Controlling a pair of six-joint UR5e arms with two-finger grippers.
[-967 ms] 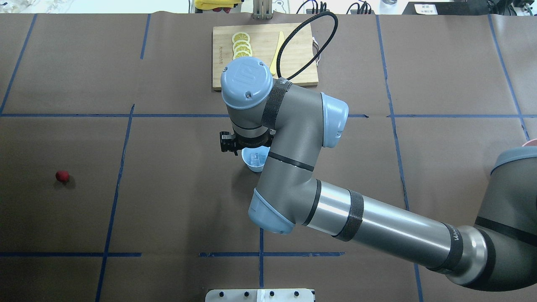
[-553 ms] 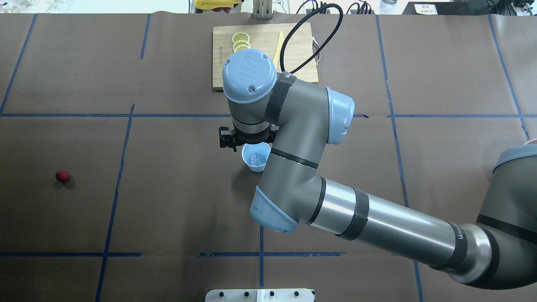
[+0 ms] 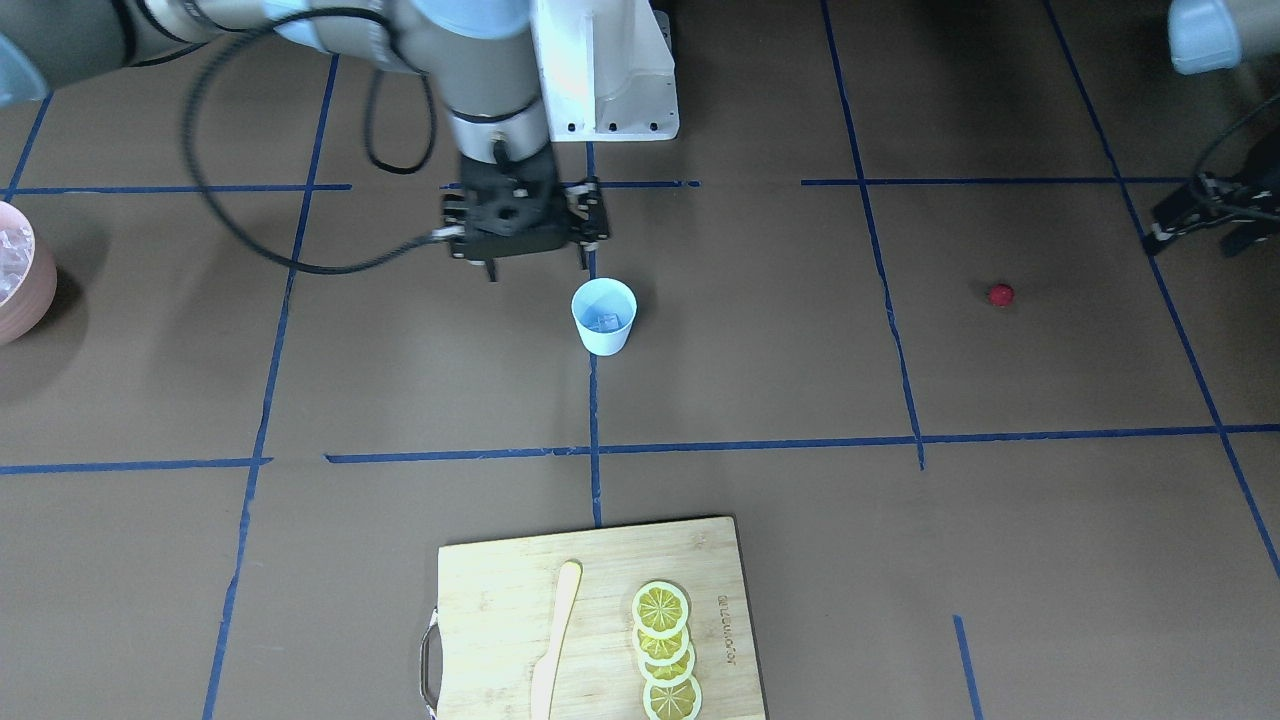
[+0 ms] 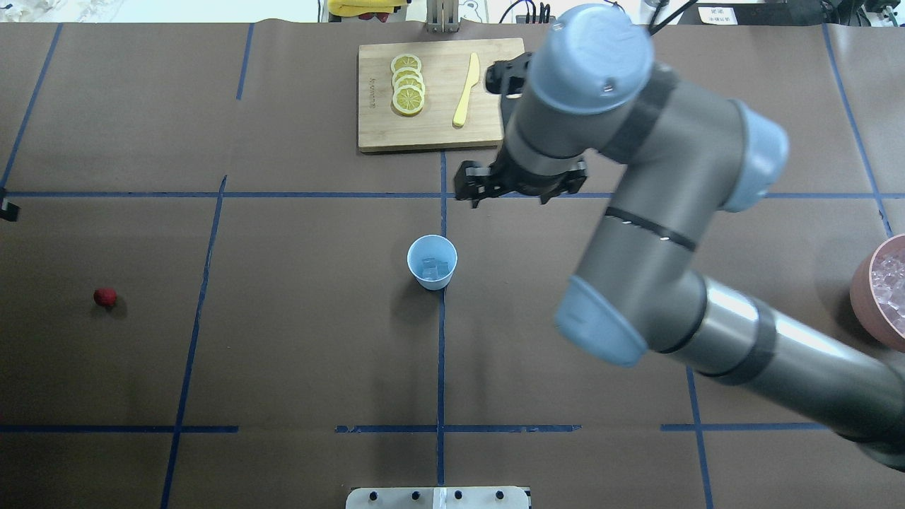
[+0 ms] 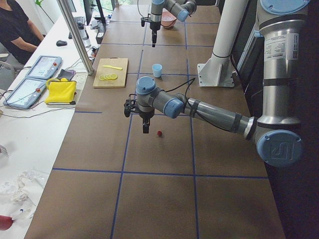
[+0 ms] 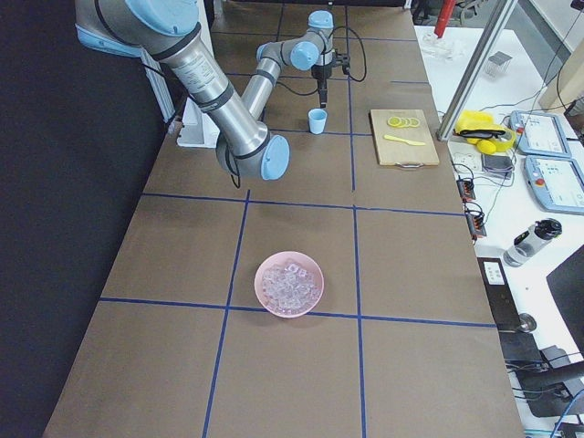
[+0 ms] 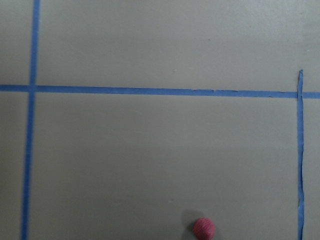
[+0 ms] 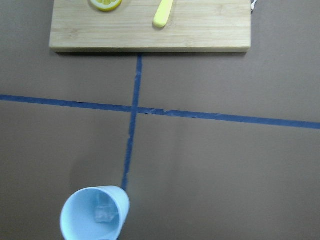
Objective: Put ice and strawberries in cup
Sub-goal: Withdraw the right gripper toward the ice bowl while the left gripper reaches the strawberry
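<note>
The dark-red strawberry should add fruit to the iced cup [image 3: 603, 316], so my left gripper will grab the strawberry around its plump body [image 3: 1000, 295].
The pale blue cup [image 4: 432, 263] stands upright mid-table, with ice cubes [image 4: 435, 268] inside; it also shows in the front view [image 3: 604, 316] and the right wrist view [image 8: 95, 214]. My right gripper [image 3: 537, 268] is open and empty, raised beside the cup and clear of it; overhead it [image 4: 510, 201] sits between the cup and the board. The dark-red strawberry [image 4: 104, 297] lies alone on the table's left side. My left gripper [image 3: 1195, 240] hovers near the berry [image 3: 1000, 294] with fingers apart. The berry sits at the bottom edge of the left wrist view [image 7: 204, 228].
A pink bowl [image 4: 866, 293] holding several ice cubes stands at the right edge. A wooden cutting board [image 4: 495, 120] with lemon slices [image 4: 408, 85] and a yellow knife [image 4: 465, 90] lies at the far side. Blue tape lines cross the brown table cover.
My right arm has lifted off the cup and swung a little to the right, so the cup and its ice show fully. The cup and strawberry have not moved.
</note>
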